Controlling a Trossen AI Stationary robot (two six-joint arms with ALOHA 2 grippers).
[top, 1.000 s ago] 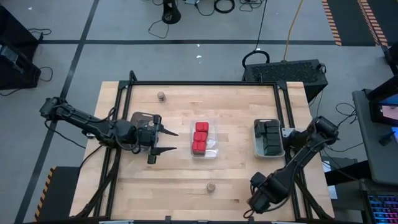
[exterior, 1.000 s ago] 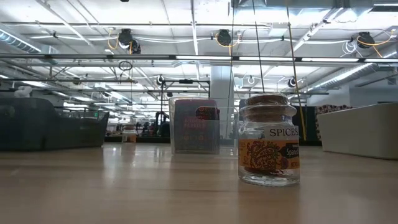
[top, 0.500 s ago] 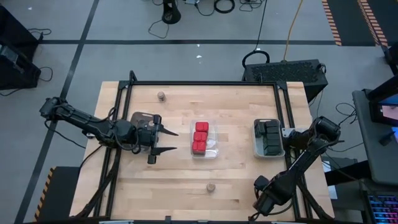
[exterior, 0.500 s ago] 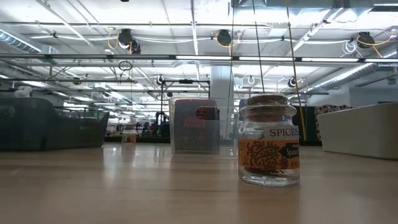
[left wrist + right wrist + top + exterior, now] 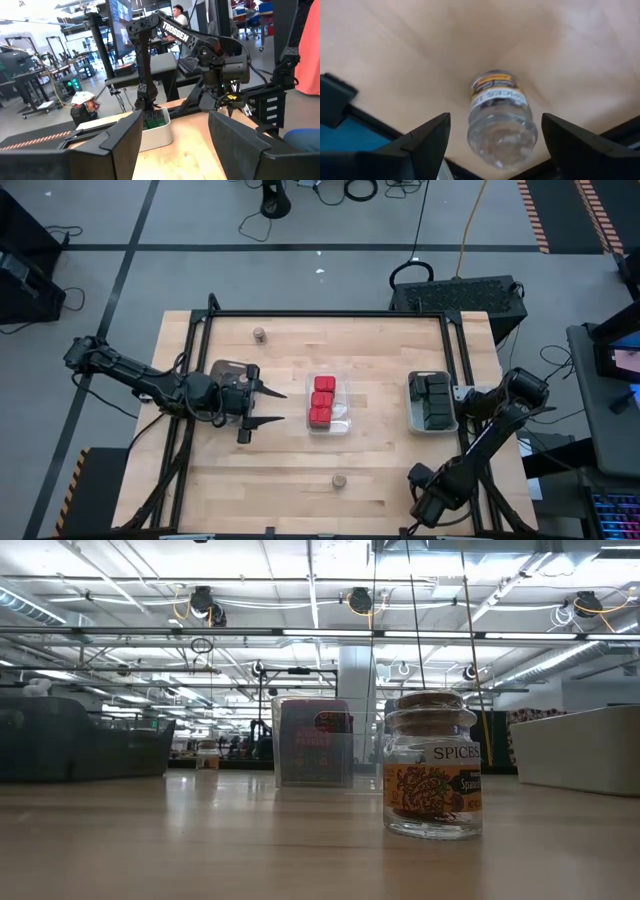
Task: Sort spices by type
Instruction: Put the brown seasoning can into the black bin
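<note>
I will next use my right gripper to grab the spice jar by its top, above the label (image 5: 339,484) (image 5: 498,100). This is to sort the jars from the boxes.
Three red boxes (image 5: 321,399) lie in a clear tray (image 5: 341,420) at mid-table. Black boxes (image 5: 434,398) fill a pale tray (image 5: 411,402) at the right. One brownish cork-topped jar (image 5: 340,480) stands near the front edge and shows large in the low view (image 5: 432,765). Another jar (image 5: 259,334) stands near the back edge, left of centre. My left gripper (image 5: 277,407) is open and empty, left of the red boxes. My right gripper (image 5: 420,498) is open by the front edge. In its wrist view a jar (image 5: 499,112) shows between its fingers, apart from both.
The black table frame (image 5: 330,313) runs around the wooden top. The pale tray shows at the right of the low view (image 5: 580,750) and ahead of my left gripper (image 5: 155,131). Bare wood lies between the trays and along the front.
My right arm has shifted a little toward the table's right edge, low by the front edge. The jars, boxes and trays stand as before.
</note>
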